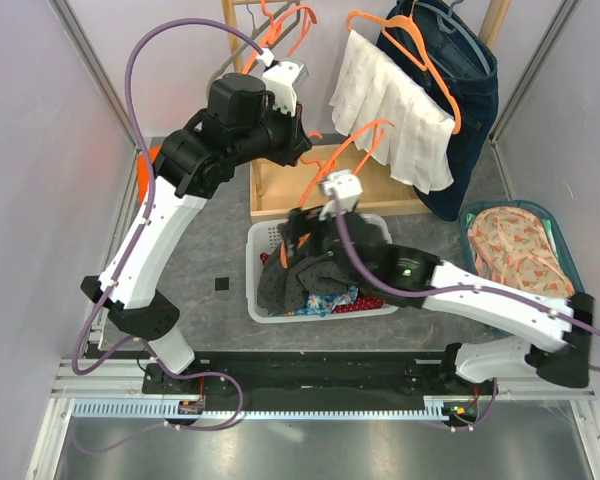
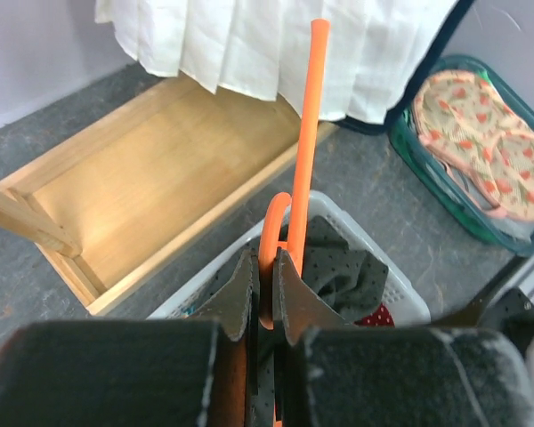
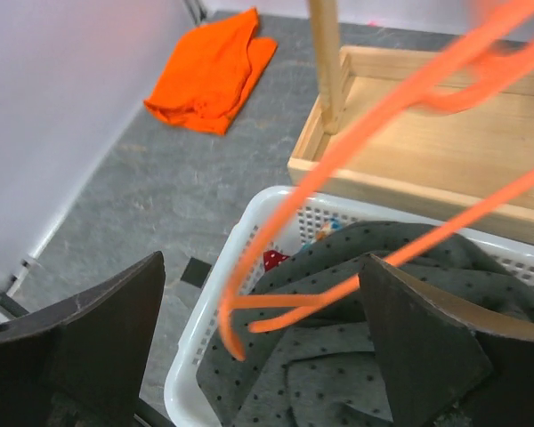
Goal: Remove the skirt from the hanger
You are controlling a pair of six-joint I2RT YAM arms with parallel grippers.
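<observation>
The robot's right gripper will reach the orange hanger and grab it by its bare lower end (image 1: 285, 254) (image 3: 238, 308), so the hanger's hook stays free to hang it back.
The grey polka-dot skirt (image 1: 290, 282) lies bunched in the white basket (image 1: 252, 290). My left gripper (image 2: 269, 267) is shut on the orange hanger (image 2: 307, 133), which it holds over the basket. The hanger (image 1: 355, 140) slants down from that gripper (image 1: 302, 150) toward the skirt. In the right wrist view the hanger's (image 3: 338, 169) bare lower end hangs just over the skirt (image 3: 356, 374); I cannot tell whether they touch. My right gripper (image 3: 262, 258) is open above the skirt with the hanger's lower end between its fingers. From above, it (image 1: 298, 238) sits over the basket's far side.
A wooden rack base (image 1: 280, 185) lies behind the basket. A white pleated garment (image 1: 395, 110) and a denim one (image 1: 470, 100) hang on an orange and a grey-blue hanger at the back right. A teal basket (image 1: 480, 212) holds floral cloth. An orange cloth (image 3: 214, 71) lies at the left wall.
</observation>
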